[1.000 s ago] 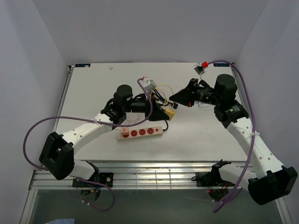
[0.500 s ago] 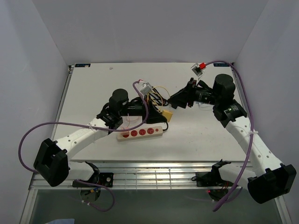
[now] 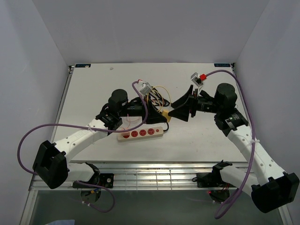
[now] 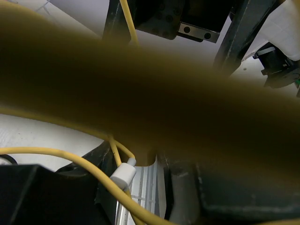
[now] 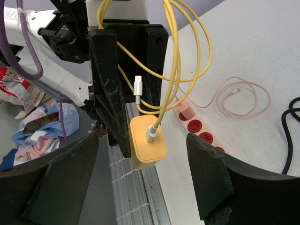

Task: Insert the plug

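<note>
The right gripper grabs the yellow plug (image 3: pixel 166 116) (image 5: pixel 147 143) by its two opposite sides next, with the cable end toward its palm and the far end free to insert.
The yellow plug (image 5: pixel 147 143), a square charger with a looped yellow cable (image 5: pixel 187 51) and a white connector (image 4: pixel 123 174), hangs above the table. My left gripper (image 3: pixel 161 113) is shut on it, and its black fingers (image 5: pixel 110 93) press the plug's side. In the left wrist view a blurred yellow-brown mass fills most of the frame. My right gripper (image 5: pixel 142 154) stands wide open, with a finger on either side of the plug and touching neither side. The white power strip (image 3: pixel 142 133) with red sockets (image 5: pixel 194 125) lies on the table below the plug.
A pink charger (image 5: pixel 186 110) sits in the strip's left socket, its pink cable (image 5: pixel 243 96) coiled on the table. The strip's black cord (image 5: pixel 288 136) runs off to the right. A slatted metal rail (image 3: pixel 154 176) lines the table's near edge.
My right gripper has opened wide, moved down a little and come in to the plug. The left gripper has stayed shut on the plug and holds it.
</note>
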Robot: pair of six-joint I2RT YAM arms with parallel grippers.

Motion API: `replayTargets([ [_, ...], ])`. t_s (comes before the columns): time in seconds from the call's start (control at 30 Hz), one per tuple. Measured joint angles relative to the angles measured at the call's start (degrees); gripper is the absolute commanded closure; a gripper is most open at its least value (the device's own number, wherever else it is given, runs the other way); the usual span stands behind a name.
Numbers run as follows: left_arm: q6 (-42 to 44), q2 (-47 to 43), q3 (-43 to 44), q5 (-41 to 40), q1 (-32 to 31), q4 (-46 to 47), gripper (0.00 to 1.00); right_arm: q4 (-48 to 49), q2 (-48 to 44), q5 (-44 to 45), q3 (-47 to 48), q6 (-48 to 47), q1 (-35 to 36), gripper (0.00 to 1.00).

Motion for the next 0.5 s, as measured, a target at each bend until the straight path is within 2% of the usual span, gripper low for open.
replayTargets([
  [0.4, -1.44, 0.00, 1.27, -1.70, 0.02, -0.68, 1.00, 3.50, 1.09, -1.09, -0.57, 0.24, 2.84, 0.21],
  [0.5, -1.75, 0.00, 1.27, -2.36, 0.02, -0.72, 1.00, 5.09, 1.03, -0.87, -1.75, 0.85, 2.84, 0.35],
])
